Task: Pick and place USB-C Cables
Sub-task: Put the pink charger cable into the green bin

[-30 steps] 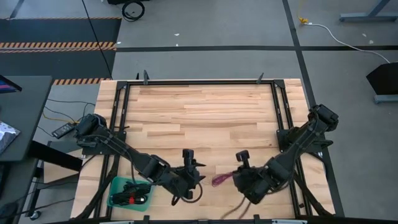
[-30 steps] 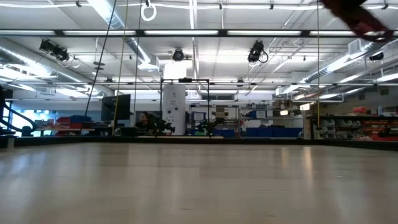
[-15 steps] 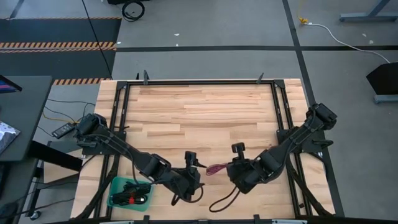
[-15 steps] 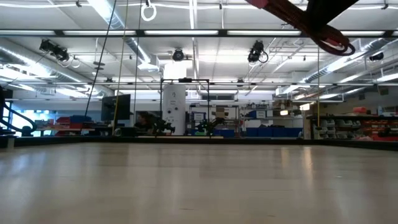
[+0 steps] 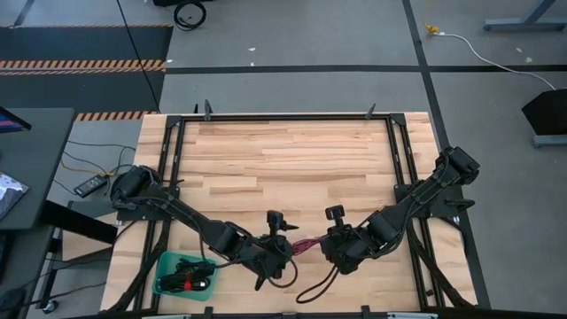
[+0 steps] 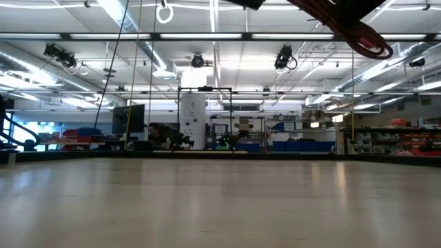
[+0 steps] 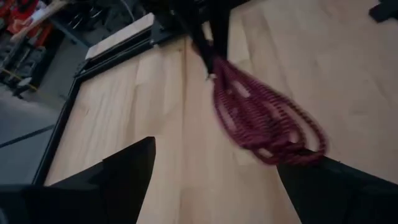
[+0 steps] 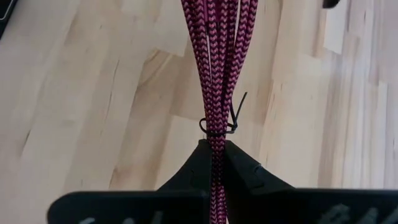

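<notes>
My left gripper takes hold of the magenta cable by its looped end [image 5: 299,245] next, to place the magenta cable in the teal tray [image 5: 164,266].
A magenta-red braided USB-C cable [image 5: 306,245], bundled with a black zip tie [image 8: 219,127], hangs in the air between the two grippers near the table's near edge. My right gripper [image 5: 322,245] is shut on it. My left gripper [image 5: 282,252] is open and faces it from the table's left. In the left wrist view its fingers [image 7: 127,171] stand on either side of the bundle's looped end [image 7: 273,134]. The low view shows the loops [image 6: 362,38] high above the tabletop. Other small cable bundles [image 5: 188,276], black and red, lie in the teal tray [image 5: 164,266]. My right gripper pinches the magenta cable between its two fingers just behind the zip tie [image 8: 214,142], with the strands running along the fingers. It comes from the table's right. The bundle is lifted clear and sticks out toward my left gripper. My left gripper: the looped end lies close to one finger [image 7: 311,171]; whether they touch, I cannot tell.
A dark strand [image 5: 312,285] trails from under my right gripper toward the table's near edge. A black metal frame [image 5: 283,116] runs around the wooden tabletop. The far half of the table is bare wood [image 5: 283,159].
My right gripper has carried the magenta cable toward the table's left and a little toward the far edge, lifted clear, closing on my left gripper. My left gripper has shifted slightly toward the right, so the looped end now sits between its fingers.
</notes>
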